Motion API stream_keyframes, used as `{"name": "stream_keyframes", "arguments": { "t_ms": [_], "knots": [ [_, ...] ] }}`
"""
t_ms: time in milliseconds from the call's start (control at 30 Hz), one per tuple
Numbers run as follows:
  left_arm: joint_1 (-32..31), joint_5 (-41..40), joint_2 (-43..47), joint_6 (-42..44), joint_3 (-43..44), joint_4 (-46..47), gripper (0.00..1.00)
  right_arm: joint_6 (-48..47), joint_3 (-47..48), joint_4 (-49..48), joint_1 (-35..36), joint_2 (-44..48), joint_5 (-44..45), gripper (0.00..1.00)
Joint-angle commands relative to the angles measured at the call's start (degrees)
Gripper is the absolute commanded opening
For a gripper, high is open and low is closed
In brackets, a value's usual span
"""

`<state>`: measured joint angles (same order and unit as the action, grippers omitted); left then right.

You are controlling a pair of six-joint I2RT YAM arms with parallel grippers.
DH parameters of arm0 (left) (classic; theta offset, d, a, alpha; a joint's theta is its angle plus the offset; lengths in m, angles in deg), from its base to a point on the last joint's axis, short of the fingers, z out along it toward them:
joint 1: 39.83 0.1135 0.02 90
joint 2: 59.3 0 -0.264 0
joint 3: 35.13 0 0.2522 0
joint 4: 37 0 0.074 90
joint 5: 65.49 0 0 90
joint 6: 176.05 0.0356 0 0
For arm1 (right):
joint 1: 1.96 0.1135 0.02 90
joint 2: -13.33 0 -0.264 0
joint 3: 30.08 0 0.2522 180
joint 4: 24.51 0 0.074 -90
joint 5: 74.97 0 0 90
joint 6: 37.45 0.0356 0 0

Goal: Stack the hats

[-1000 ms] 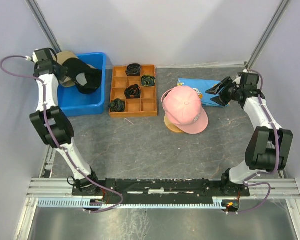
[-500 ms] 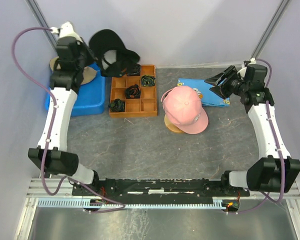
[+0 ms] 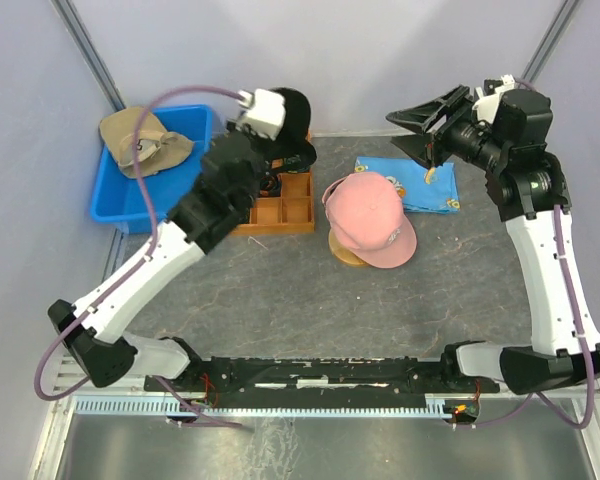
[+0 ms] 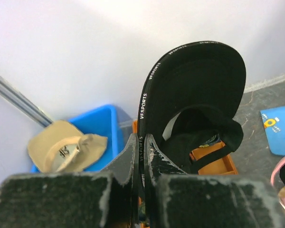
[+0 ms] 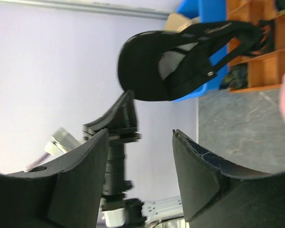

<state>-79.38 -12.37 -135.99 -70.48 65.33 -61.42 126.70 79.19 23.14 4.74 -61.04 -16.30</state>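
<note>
My right gripper grabs the black hat by its brim [image 3: 298,108] next, leaving the black hat's back and opening free to stack over the pink hat [image 3: 370,218].
My left gripper [image 4: 142,147] is shut on the brim of a black hat [image 4: 194,80] and holds it in the air above the wooden tray [image 3: 295,210]; the hat also shows in the top view [image 3: 298,125] and in the right wrist view [image 5: 180,61]. A tan hat [image 3: 140,140] lies in the blue bin [image 3: 110,205]. A pink hat [image 3: 370,218] lies mid-table with a tan edge showing under it. My right gripper [image 3: 410,125] is open and empty, raised above the blue cloth [image 3: 420,185] and facing the black hat. The second black hat is out of view.
The wooden tray of compartments holds small black coiled bundles and stands between the bin and the pink hat. The blue cartoon-print cloth lies flat at the back right. Grey walls close in the back and both sides.
My left arm lifted the black hat out of the blue bin and swung it right, over the wooden tray. My right arm rose and turned its open gripper toward the left.
</note>
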Motion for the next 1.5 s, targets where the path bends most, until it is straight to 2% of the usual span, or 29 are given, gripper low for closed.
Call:
{"name": "stream_keyframes", "arguments": {
  "t_ms": [0,200,333,433,700,1100,1467],
  "knots": [
    [-10.99,-14.89,3.22,31.03,-7.78,29.36,0.03,9.82,1.94,-1.68,3.72,0.52,1.92,0.64],
    [-20.17,-18.88,-0.43,54.63,-14.09,54.06,0.03,11.07,7.04,2.28,8.50,-2.85,2.19,0.64],
    [-24.49,-16.29,-5.58,72.25,-16.46,72.41,0.03,13.15,6.38,2.33,10.17,-3.86,1.58,0.65],
    [-26.29,-13.95,-8.54,78.78,-17.14,80.02,0.03,14.32,6.50,1.40,11.06,-4.61,0.94,0.65],
    [-28.96,-12.30,-9.92,83.04,-20.47,84.53,0.03,16.18,6.03,-1.87,11.32,-4.43,0.27,0.66],
    [-34.02,-10.52,-9.71,84.39,-23.91,83.52,0.03,17.96,4.19,-5.87,11.41,-5.77,-1.72,0.66],
    [-37.77,-7.60,-12.48,85.57,-23.35,83.36,0.03,18.74,0.69,-8.49,11.39,-5.69,-2.53,0.65]
  ]
}}
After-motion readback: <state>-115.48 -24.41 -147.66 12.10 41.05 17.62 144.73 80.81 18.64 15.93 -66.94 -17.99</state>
